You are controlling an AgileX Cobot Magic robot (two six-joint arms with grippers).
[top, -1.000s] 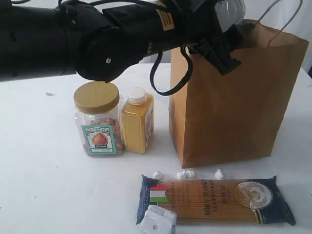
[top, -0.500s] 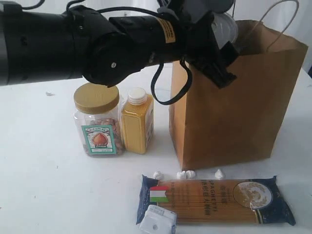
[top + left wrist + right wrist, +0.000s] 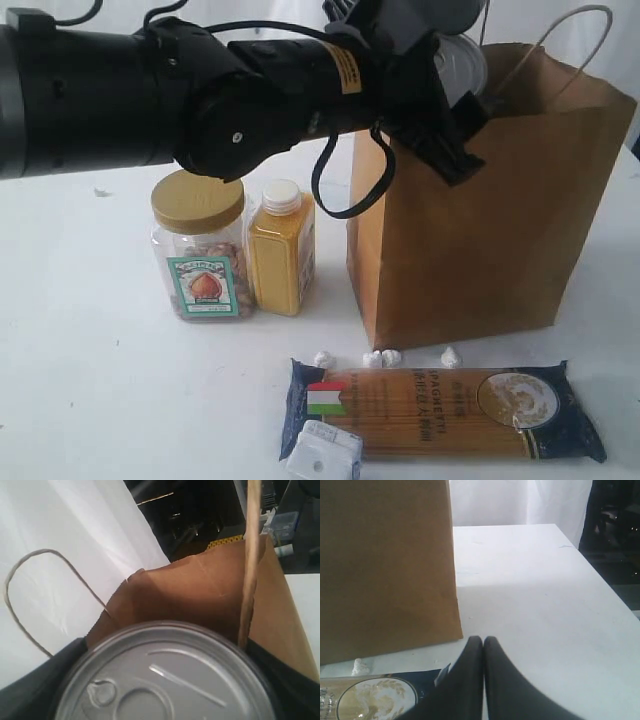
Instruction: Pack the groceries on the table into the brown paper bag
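I am holding the grey-lidded can over the bag's opening with my left gripper, which needs to open, as the can would rest in the bag [image 3: 470, 230].
My left gripper [image 3: 452, 88] is shut on the grey-lidded pull-tab can [image 3: 463, 60], holding it at the near left rim of the brown paper bag's [image 3: 470, 230] open top. In the left wrist view the can's grey lid [image 3: 165, 675] fills the space between the black fingers [image 3: 30, 690], with the bag's mouth [image 3: 200, 590] beyond. On the table [image 3: 90, 380] stand the gold-lidded jar [image 3: 200, 245] and the yellow bottle [image 3: 280, 250]. The spaghetti packet [image 3: 450, 410] and the small white box [image 3: 323, 455] lie in front. My right gripper [image 3: 483, 639] is shut and empty, low beside the bag [image 3: 385, 565].
Small white crumbs [image 3: 385, 357] lie between the bag and the spaghetti packet [image 3: 370, 697]. The bag's twine handles [image 3: 560, 40] stand up over its top. The table edge [image 3: 600, 580] runs to the right of my right gripper.
My left arm has lowered the can from above the bag's rim down to its open top. The groceries on the table have not moved.
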